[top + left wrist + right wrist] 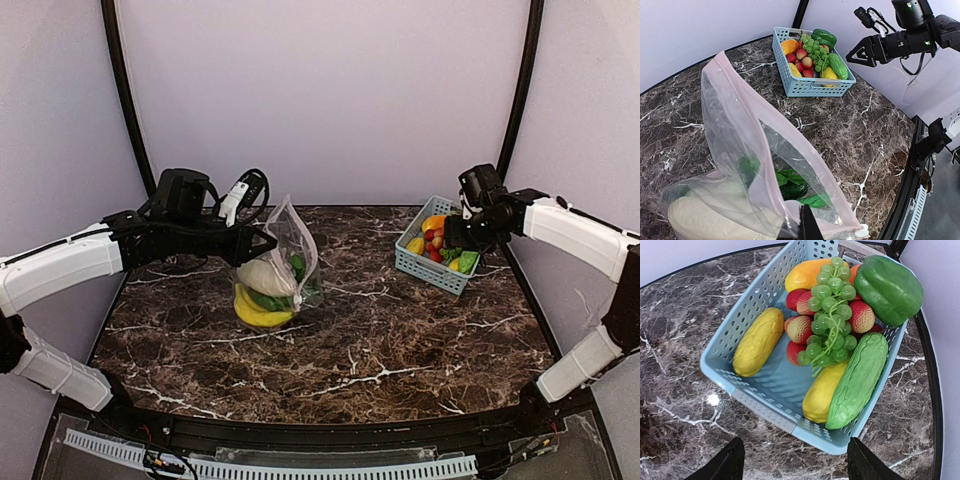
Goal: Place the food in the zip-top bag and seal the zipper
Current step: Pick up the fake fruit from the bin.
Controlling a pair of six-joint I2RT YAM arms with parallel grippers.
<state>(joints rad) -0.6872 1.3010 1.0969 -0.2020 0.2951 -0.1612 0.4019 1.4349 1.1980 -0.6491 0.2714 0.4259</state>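
Note:
I need to leave the bunch free to enter the bag, so I should grab the green grapes by the near stem end [449,253] with my right gripper next.
The zip-top bag [287,250] stands upright left of centre, mouth open at the top. Inside lie a yellow banana bunch [258,311], a long white vegetable [264,277] and dark green leafy pieces [795,187]. The pink zipper [790,136] runs along both open lips, with its slider [860,231] at the near end. My left gripper [262,243] is shut on the bag's rim and holds it up; its dark fingers [808,227] pinch the pink edge. My right gripper [797,462] is open and empty, hovering just over the near rim of the basket.
A blue slatted basket [428,270] stands at the back right. It holds green grapes [832,310], a green pepper [890,287], a green cucumber-like piece [860,380], yellow pieces [758,342], red strawberries [800,329] and an orange fruit [805,275].

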